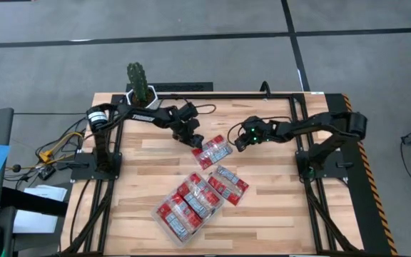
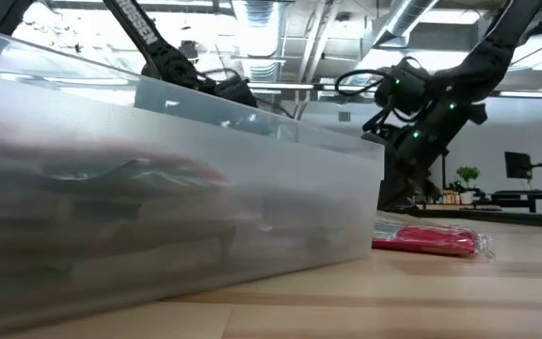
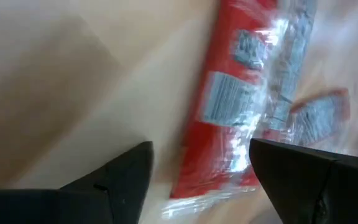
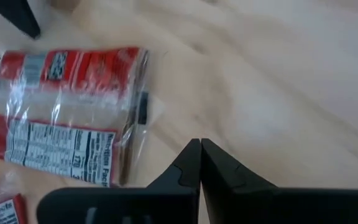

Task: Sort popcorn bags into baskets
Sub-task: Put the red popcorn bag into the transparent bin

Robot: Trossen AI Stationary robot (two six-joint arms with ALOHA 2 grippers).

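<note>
The left gripper grabs the popcorn bag by the middle of its red long side next, to add the bag to the bags in the clear plastic tray.
In the high view, two red popcorn bags [image 1: 212, 151] lie flat side by side at the table's middle. One more bag lies nearer. The clear plastic tray [image 1: 164, 227] sits near the table's near edge, with several red bags [image 1: 188, 203] in it. My left gripper [image 1: 193, 137] is open just at the far-left end of the middle bags. In its wrist view the fingers [image 3: 197, 180] stand on either side of a bag's end [image 3: 229, 118], apart from it. My right gripper [image 1: 240, 141] is shut and hovers right of those bags [image 4: 67, 112], above bare wood.
A white pot with a cactus [image 1: 140, 87] stands at the table's far-left corner, behind the left arm. In the low view the tray wall [image 2: 158, 188] fills the left half, and one bag [image 2: 431, 240] lies on the wood to its right. Bare wood [image 1: 141, 171] lies left of the bags.
</note>
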